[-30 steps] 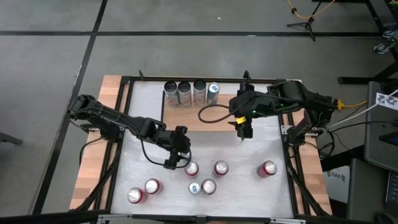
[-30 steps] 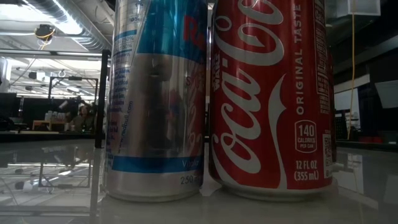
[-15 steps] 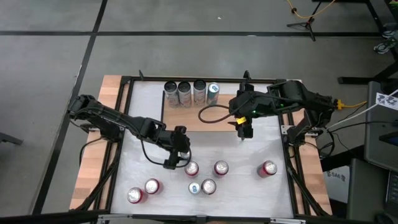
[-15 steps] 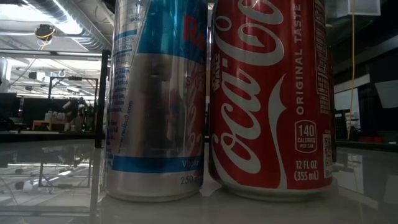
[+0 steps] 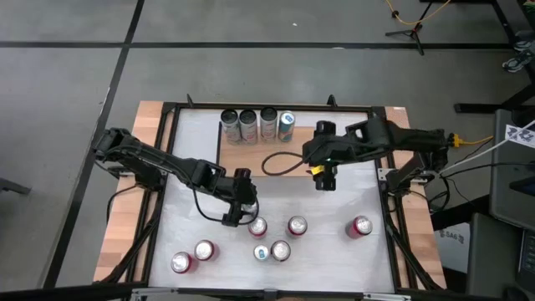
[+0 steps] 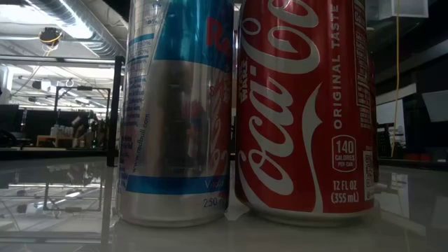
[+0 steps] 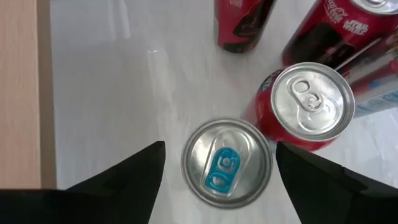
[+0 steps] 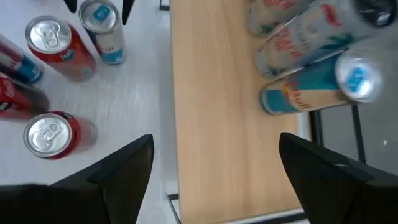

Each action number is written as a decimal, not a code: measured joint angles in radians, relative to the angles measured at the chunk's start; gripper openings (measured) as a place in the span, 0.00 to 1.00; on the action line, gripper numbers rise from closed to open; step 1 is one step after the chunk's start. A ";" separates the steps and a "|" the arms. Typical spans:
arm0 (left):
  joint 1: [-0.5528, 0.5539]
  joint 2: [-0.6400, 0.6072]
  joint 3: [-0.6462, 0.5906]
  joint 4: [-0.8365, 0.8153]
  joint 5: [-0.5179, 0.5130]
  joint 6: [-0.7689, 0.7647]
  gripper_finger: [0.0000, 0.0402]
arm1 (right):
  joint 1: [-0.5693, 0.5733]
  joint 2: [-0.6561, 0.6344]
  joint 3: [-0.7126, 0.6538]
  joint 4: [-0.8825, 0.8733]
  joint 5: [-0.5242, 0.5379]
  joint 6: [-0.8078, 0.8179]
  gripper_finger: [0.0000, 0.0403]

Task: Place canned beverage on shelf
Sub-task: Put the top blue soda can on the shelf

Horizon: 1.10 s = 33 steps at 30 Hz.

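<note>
The fingers of my left gripper are above the silver can's lid (image 7: 227, 163) in the left wrist view, so they would miss if they closed now. I will lower my left gripper before I close it.
The shelf (image 5: 242, 157) is a light wood plank at the table's far middle, with several cans (image 5: 257, 124) standing along its far edge. My left gripper (image 5: 238, 214) is open above a slim silver can with a blue tab (image 7: 227, 163). Its fingers stand on either side of the can's top without touching it. In the high view the gripper hides that can. A red can (image 7: 313, 106) stands right beside it. My right gripper (image 5: 324, 178) is open and empty over the shelf's right part (image 8: 230, 112), near its front edge.
More red cans stand on the white tabletop at the near side (image 5: 297, 226) (image 5: 361, 227) (image 5: 204, 249) (image 5: 181, 262). A silver-blue can (image 6: 175, 112) and a red cola can (image 6: 304, 105) stand close together near the front edge (image 5: 272, 251). A black cable (image 5: 280, 159) loops over the shelf.
My right arm has come down a little over the shelf, still open and empty.
</note>
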 joint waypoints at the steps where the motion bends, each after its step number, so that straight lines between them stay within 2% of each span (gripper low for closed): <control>1: 0.000 0.004 0.000 0.004 0.002 0.000 0.75 | 0.000 -0.007 -0.034 0.020 -0.003 0.000 0.83; 9: 0.000 0.031 0.000 0.001 0.005 -0.001 0.75 | 0.000 -0.054 -0.244 0.150 -0.042 0.002 0.83; 19: -0.004 0.090 0.000 -0.016 0.002 0.000 0.75 | 0.007 -0.063 -0.406 0.290 -0.133 0.002 0.83; 24: -0.005 0.097 0.000 -0.021 0.002 0.000 0.75 | 0.026 -0.083 -0.550 0.438 -0.164 0.003 0.83; 33: -0.005 0.097 0.000 -0.018 -0.002 0.000 0.75 | 0.035 -0.086 -0.635 0.556 -0.204 0.010 0.83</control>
